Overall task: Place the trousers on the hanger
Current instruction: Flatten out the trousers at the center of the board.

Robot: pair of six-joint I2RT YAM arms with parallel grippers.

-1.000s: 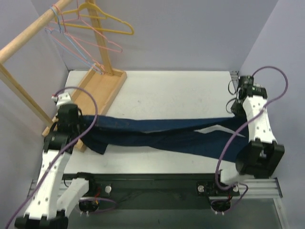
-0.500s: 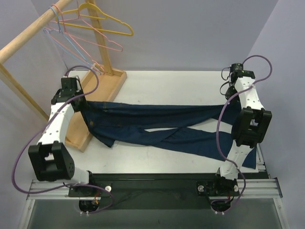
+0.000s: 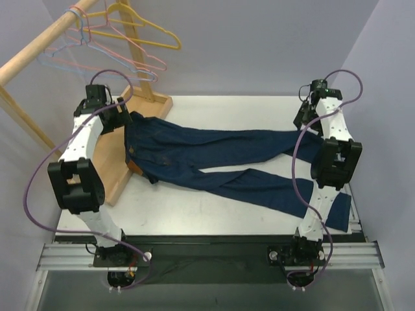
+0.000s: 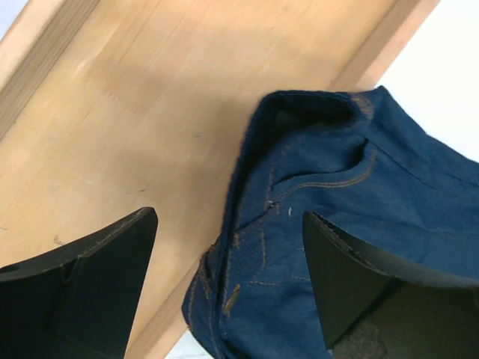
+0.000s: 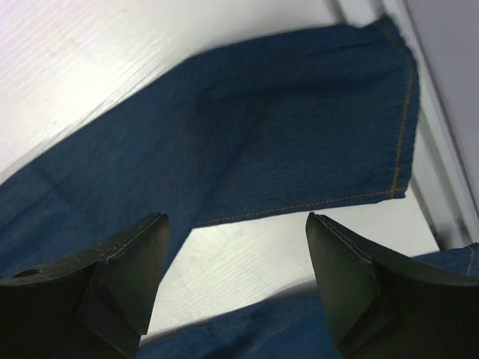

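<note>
I should next grab the near corner of the trousers' waistband with my left gripper, to fold one leg over the other for the hanger.
The dark navy trousers (image 3: 214, 155) lie flat across the white table (image 3: 227, 110), with the waist at the left partly on the wooden rack base (image 3: 146, 110). One leg end reaches the right edge. My left gripper (image 3: 123, 118) hovers open over the waistband (image 4: 299, 224), with nothing between its fingers (image 4: 97, 277). My right gripper (image 3: 303, 120) is open above the upper leg's hem (image 5: 314, 142), holding nothing. In the wrist views the left gripper (image 4: 228, 254) and right gripper (image 5: 236, 254) show wide gaps. The light-blue hanger (image 3: 57, 46) hangs on the rail at the far left.
A wooden rail (image 3: 35, 52) slopes across the top left on an upright post (image 3: 139, 58). A yellow hanger (image 3: 146, 29) and pink hangers (image 3: 123, 58) share the rail. Purple walls close in the back and sides. The second trouser leg's end (image 3: 337, 214) drapes over the table's right front corner.
Both grippers have opened and let go of the trousers, which dropped from a stretched hold to lie flat. Both arms moved toward the far side, and the hangers shifted on the rail.
</note>
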